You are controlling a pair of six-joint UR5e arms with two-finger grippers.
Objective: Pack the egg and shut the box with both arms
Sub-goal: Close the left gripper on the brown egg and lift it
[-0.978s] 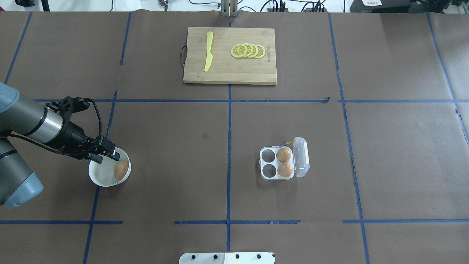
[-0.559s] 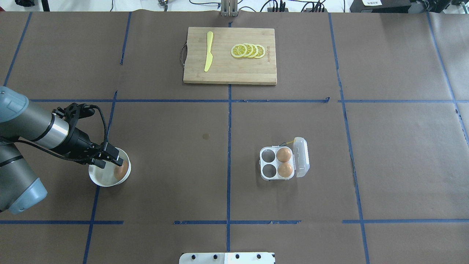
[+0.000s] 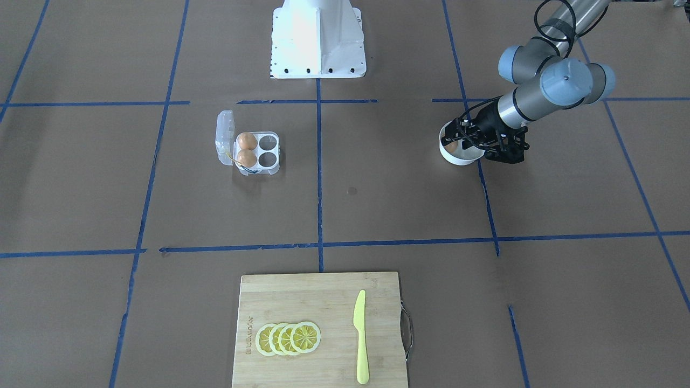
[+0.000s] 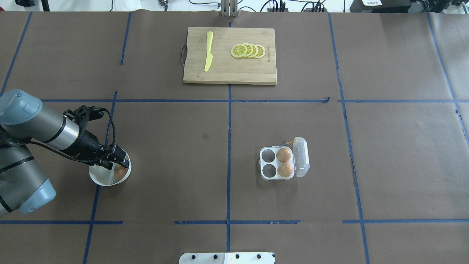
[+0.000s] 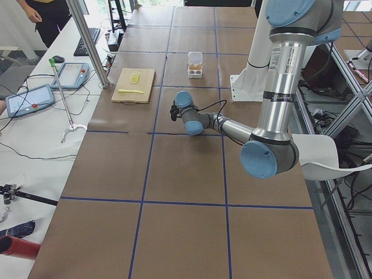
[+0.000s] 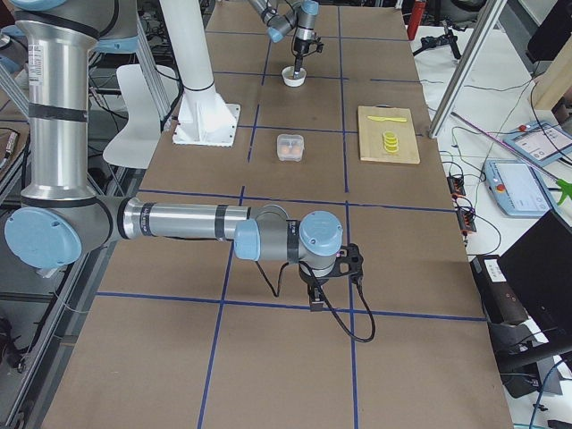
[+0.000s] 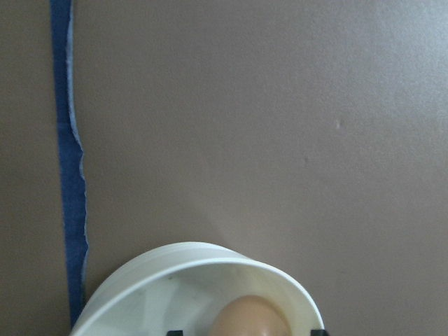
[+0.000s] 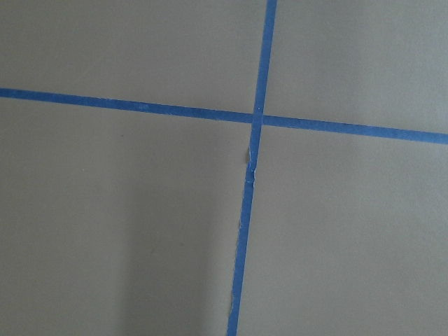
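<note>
Next, my left gripper takes the orange-brown egg by its rounded sides to fill an empty cell of the clear box (image 3: pixel 268 142).
An orange-brown egg (image 4: pixel 119 172) lies in the white bowl (image 4: pixel 99 178) at the table's left. My left gripper (image 4: pixel 119 162) reaches down into the bowl, open, with a fingertip on each side of the egg. In the left wrist view the egg (image 7: pixel 249 318) sits between the two dark fingertips, inside the bowl's rim (image 7: pixel 189 253). The clear box (image 4: pixel 277 163) stands open right of centre with its lid (image 4: pixel 301 157) upright. Two eggs (image 4: pixel 284 154) fill its right cells and the two left cells are empty. My right gripper (image 6: pixel 317 299) shows only in the exterior right view; I cannot tell its state.
A wooden cutting board (image 4: pixel 230 55) with a yellow knife (image 4: pixel 208 51) and lemon slices (image 4: pixel 248 51) lies at the far middle. The white pedestal (image 3: pixel 318 37) stands at the robot's side. Blue tape lines cross the brown table.
My left gripper has moved down into the bowl, to astride the egg. The box and its eggs have not moved.
</note>
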